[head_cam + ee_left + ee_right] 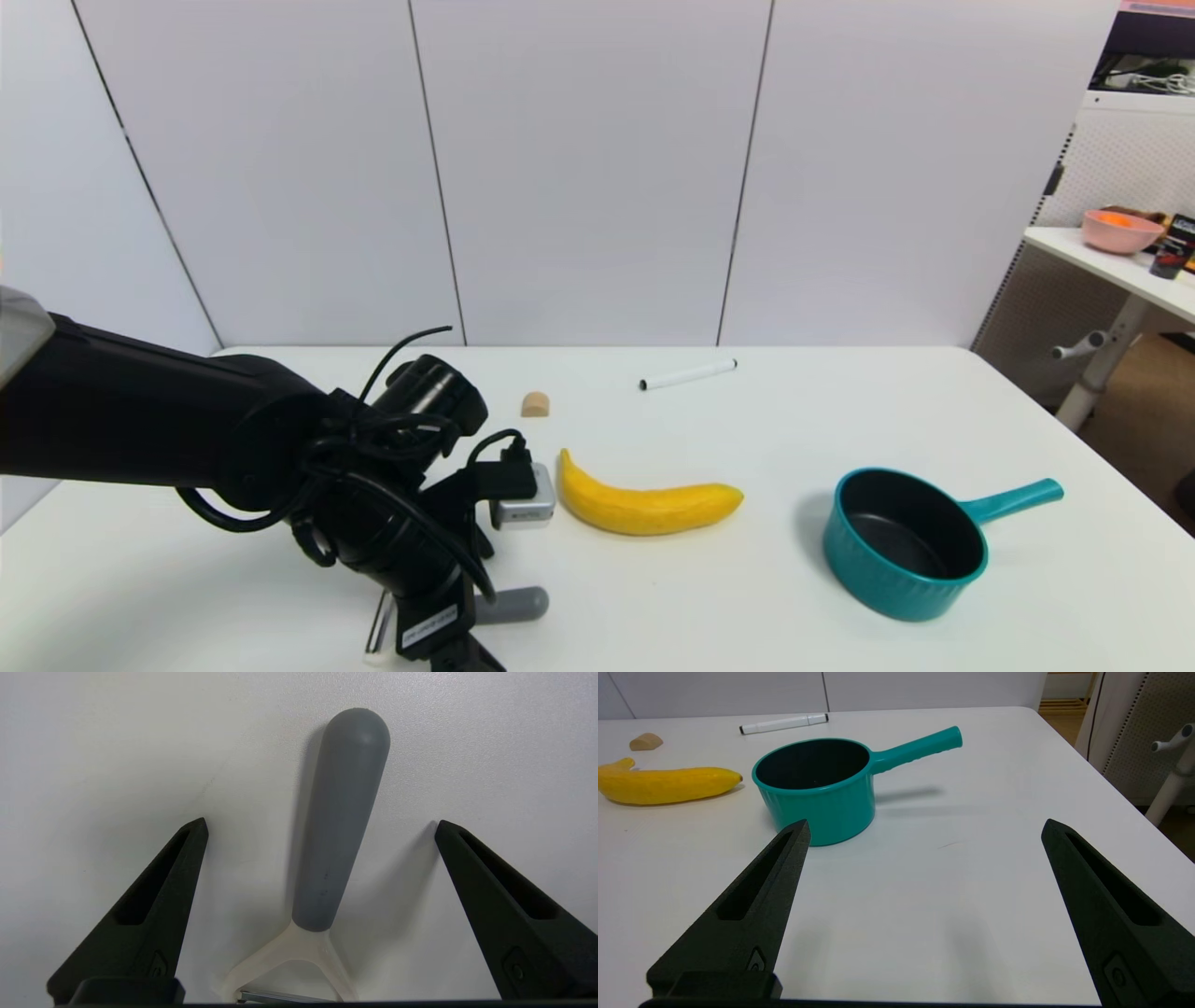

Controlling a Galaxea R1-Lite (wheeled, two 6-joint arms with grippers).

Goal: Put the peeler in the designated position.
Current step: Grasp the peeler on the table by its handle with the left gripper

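The left gripper will close on the peeler, because its fingers reach down beside the peeler's grey handle (pixel 515 606) (pixel 343 820) and are level with it.
The peeler (pixel 338 821) lies flat on the white table, with a grey handle and a cream forked head (pixel 292 961) whose metal blade sits at the picture's edge. My left gripper (pixel 321 821) is open low over it, one black finger (pixel 154 905) on each side of the handle and neither touching it. In the head view the left arm covers most of the peeler (pixel 512 605), near the table's front left. My right gripper (pixel 924 821) hangs open and empty over bare table, short of the teal pot. Nothing on the tabletop marks a designated position.
A yellow banana (pixel 649 504) lies just right of the left arm. A teal pot (pixel 904 546) with its handle pointing right stands farther right. A white marker pen (pixel 688 374) and a small tan block (pixel 535 404) lie toward the back. The table's right edge (pixel 1111 793) is near the right gripper.
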